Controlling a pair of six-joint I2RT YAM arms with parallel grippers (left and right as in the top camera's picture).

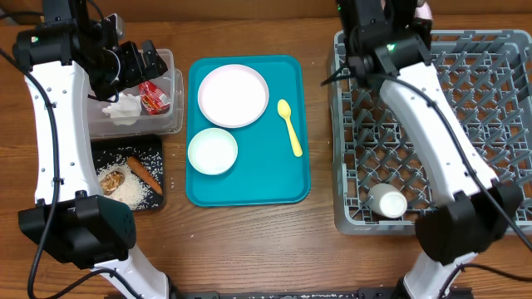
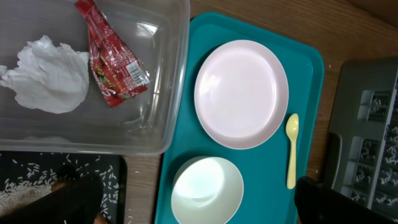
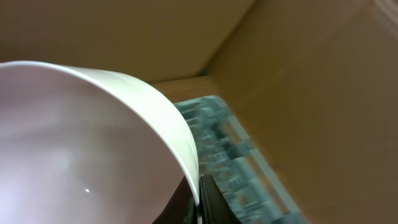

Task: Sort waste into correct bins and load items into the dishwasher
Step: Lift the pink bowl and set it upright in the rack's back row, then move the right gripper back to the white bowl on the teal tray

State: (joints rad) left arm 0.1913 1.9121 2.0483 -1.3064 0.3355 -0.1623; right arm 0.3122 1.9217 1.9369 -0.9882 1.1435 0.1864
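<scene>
The small pink bowl is high above the rack's far edge and would fall if I let go now. My right gripper will keep holding the bowl until it is lower.
My right gripper [image 3: 198,186] is shut on the rim of a small pink bowl [image 3: 81,143], held above the far edge of the grey dishwasher rack [image 1: 465,108]. A white cup [image 1: 387,202] lies in the rack's near corner. My left gripper [image 1: 137,60] hangs open and empty over the clear tub [image 1: 170,120], which holds the crumpled napkin [image 2: 50,74] and the red wrapper [image 2: 112,62]. On the teal tray [image 1: 249,187] lie the white-pink plate [image 1: 233,95], a white bowl [image 1: 212,151] and the yellow spoon [image 1: 289,126]. The black tray [image 1: 104,154] holds rice [image 1: 133,193], a brown lump [image 1: 111,178] and an orange-brown stick [image 1: 143,172].
Bare wooden table shows between the teal tray and the rack. The two bins stand close together at the left. A cardboard wall [image 3: 298,74] rises behind the rack.
</scene>
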